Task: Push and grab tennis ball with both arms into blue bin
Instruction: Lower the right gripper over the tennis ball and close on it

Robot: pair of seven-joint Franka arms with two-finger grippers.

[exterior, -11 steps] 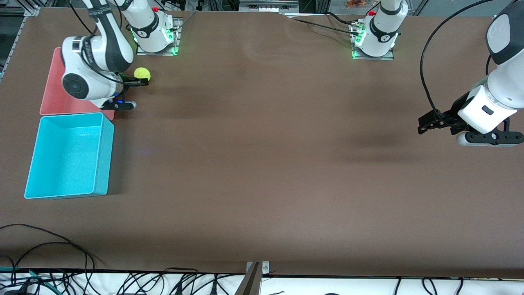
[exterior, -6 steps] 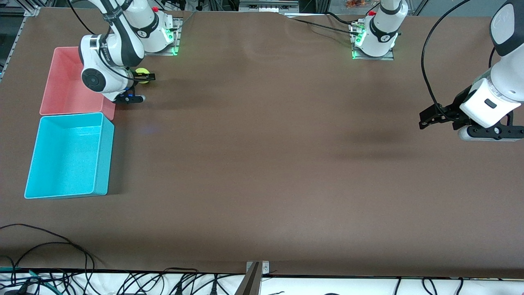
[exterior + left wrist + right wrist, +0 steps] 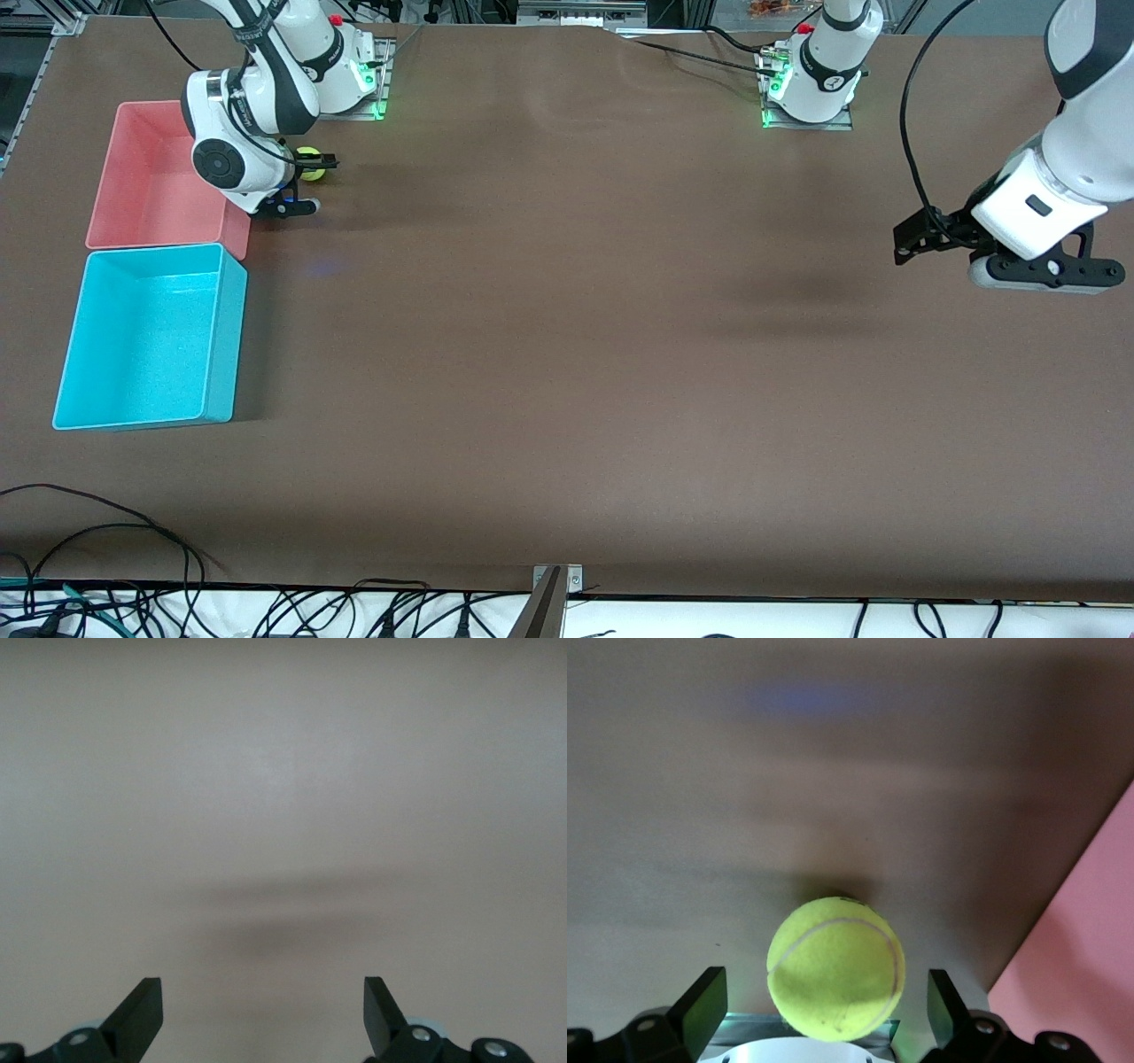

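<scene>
The robot's right gripper should next grab the tennis ball [image 3: 310, 165] by its fuzzy round sides, to bring it into the blue bin [image 3: 146, 337].
The tennis ball [image 3: 310, 165] lies on the brown table close to the right arm's base, beside the pink bin. In the right wrist view the ball [image 3: 835, 967] sits between the two open fingers with gaps on both sides. My right gripper [image 3: 310, 167] is low around the ball and open. The blue bin [image 3: 146, 337] stands nearer the front camera than the pink bin, with nothing in it. My left gripper [image 3: 921, 239] is open and empty, up over bare table at the left arm's end; its view [image 3: 263, 1014] shows only table.
The pink bin [image 3: 151, 182] stands against the blue bin, right beside my right arm's wrist; its corner [image 3: 1076, 970] shows in the right wrist view. Cables run along the table's near edge [image 3: 266, 611].
My right arm has swung toward its base and lowered, bringing its open fingers around the ball. My left gripper has risen slightly and drifted toward the arms' bases.
</scene>
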